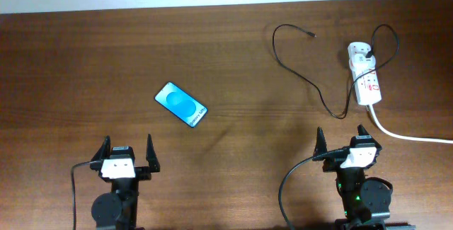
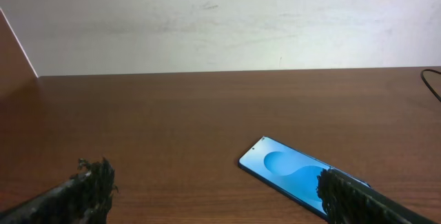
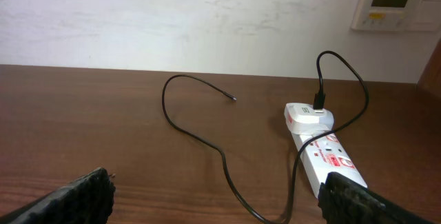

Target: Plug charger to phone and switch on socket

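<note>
Next, my left gripper grabs the phone (image 1: pixel 181 104) across its long edges, to leave the lettered end to hand over to my right gripper.
The phone (image 1: pixel 181 104) lies flat on the table left of centre, blue screen up; it also shows in the left wrist view (image 2: pixel 289 172). The black charger cable (image 1: pixel 297 71) loops across the right side, its plug tip (image 1: pixel 312 35) loose on the table, its white adapter (image 1: pixel 358 49) seated in the socket (image 1: pixel 367 81). The right wrist view shows the cable (image 3: pixel 207 141), adapter (image 3: pixel 309 116) and socket (image 3: pixel 329 158). My left gripper (image 1: pixel 128 151) is open and empty, near the phone's near side. My right gripper (image 1: pixel 342 139) is open and empty, just in front of the socket.
The socket's thick white cord (image 1: pixel 407 136) runs off to the right edge. A white wall (image 3: pixel 207 17) stands behind the table, with a wall controller (image 3: pixel 400 2) at the upper right.
</note>
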You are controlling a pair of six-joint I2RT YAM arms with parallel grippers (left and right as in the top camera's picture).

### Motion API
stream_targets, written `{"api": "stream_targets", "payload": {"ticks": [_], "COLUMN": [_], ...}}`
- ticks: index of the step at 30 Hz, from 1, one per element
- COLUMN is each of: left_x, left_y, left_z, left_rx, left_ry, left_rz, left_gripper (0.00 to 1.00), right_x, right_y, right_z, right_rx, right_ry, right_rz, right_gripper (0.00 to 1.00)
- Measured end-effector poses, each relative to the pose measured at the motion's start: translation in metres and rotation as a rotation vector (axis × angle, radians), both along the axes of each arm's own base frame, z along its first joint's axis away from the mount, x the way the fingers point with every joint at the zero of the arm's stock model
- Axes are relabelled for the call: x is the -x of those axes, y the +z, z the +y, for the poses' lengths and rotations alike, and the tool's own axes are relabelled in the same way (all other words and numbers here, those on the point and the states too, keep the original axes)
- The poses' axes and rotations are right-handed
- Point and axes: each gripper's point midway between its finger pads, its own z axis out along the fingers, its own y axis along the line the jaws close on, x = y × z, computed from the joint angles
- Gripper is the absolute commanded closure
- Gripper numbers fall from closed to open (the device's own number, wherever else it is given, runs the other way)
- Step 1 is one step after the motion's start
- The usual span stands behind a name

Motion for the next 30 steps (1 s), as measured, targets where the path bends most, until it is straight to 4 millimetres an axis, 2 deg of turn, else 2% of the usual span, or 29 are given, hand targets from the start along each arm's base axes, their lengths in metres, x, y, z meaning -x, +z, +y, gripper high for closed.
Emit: {"api": "stream_targets", "payload": {"ticks": [5, 9, 12, 14, 16, 17, 18, 19, 20, 21, 23, 24, 27, 29, 30], "left_x": [0.0, 0.0, 0.005, 0.004, -0.009, -0.01, -0.029, -0.033, -0.041, -0.058, -0.067, -0.07, -0.068, -0.071, -0.075], "left_y": [0.0, -0.001, 0.003, 0.028, 0.068, 0.065, 0.082, 0.082, 0.09, 0.094, 0.069, 0.044, 0.022, 0.021, 0.032], "left_z": [0.001, -0.008, -0.018, -0.02, -0.021, -0.024, -0.03, -0.04, -0.049, -0.064, -0.073, -0.076, -0.076, -0.076, -0.081], "left_rx": [0.0, 0.159, 0.241, 0.26, 0.294, 0.315, 0.337, 0.36, 0.369, 0.405, 0.447, 0.484, 0.514, 0.499, 0.479], "left_ry": [0.003, -0.031, -0.073, -0.08, -0.077, -0.074, -0.105, -0.149, -0.208, -0.297, -0.346, -0.342, -0.204, -0.079, -0.048], "left_rz": [-0.002, 0.006, 0.104, 0.133, 0.222, 0.338, 0.433, 0.553, 0.593, 0.64, 0.737, 0.837, 0.928, 0.93, 0.899], "left_gripper": [0.01, 0.01, 0.01, 0.01, 0.01, 0.01, 0.01, 0.01, 0.01, 0.01, 0.01, 0.01, 0.01, 0.0, 0.0], "right_x": [0.0, 0.0, 0.0, 0.0, 0.0, 0.0, 0.0, 0.0, 0.0, 0.0, 0.0, 0.0, 0.0, 0.0, 0.0], "right_y": [0.0, 0.0, 0.0, 0.0, 0.0, 0.001, 0.0, 0.001, 0.0, 0.0, 0.0, 0.0, 0.0, 0.0, 0.0], "right_z": [0.0, 0.0, 0.0, 0.0, 0.0, 0.0, -0.001, -0.001, -0.001, -0.001, -0.001, -0.001, -0.001, -0.001, -0.001], "right_rx": [0.0, 0.0, 0.0, 0.0, 0.0, 0.0, 0.0, 0.001, 0.001, 0.0, 0.001, 0.0, -0.001, 0.0, 0.0], "right_ry": [0.0, 0.0, 0.0, 0.0, -0.002, -0.002, -0.005, -0.005, -0.005, -0.005, -0.005, -0.005, -0.005, -0.005, -0.005], "right_rz": [0.0, 0.0, 0.0, 0.0, 0.0, -0.003, 0.001, -0.002, 0.0, 0.0, 0.0, 0.0, 0.0, 0.0, 0.0], "right_gripper": [0.01, 0.02, 0.02, 0.02, 0.02, 0.02, 0.02, 0.01, 0.02, 0.02, 0.02, 0.02, 0.02, 0.02, 0.02]}}
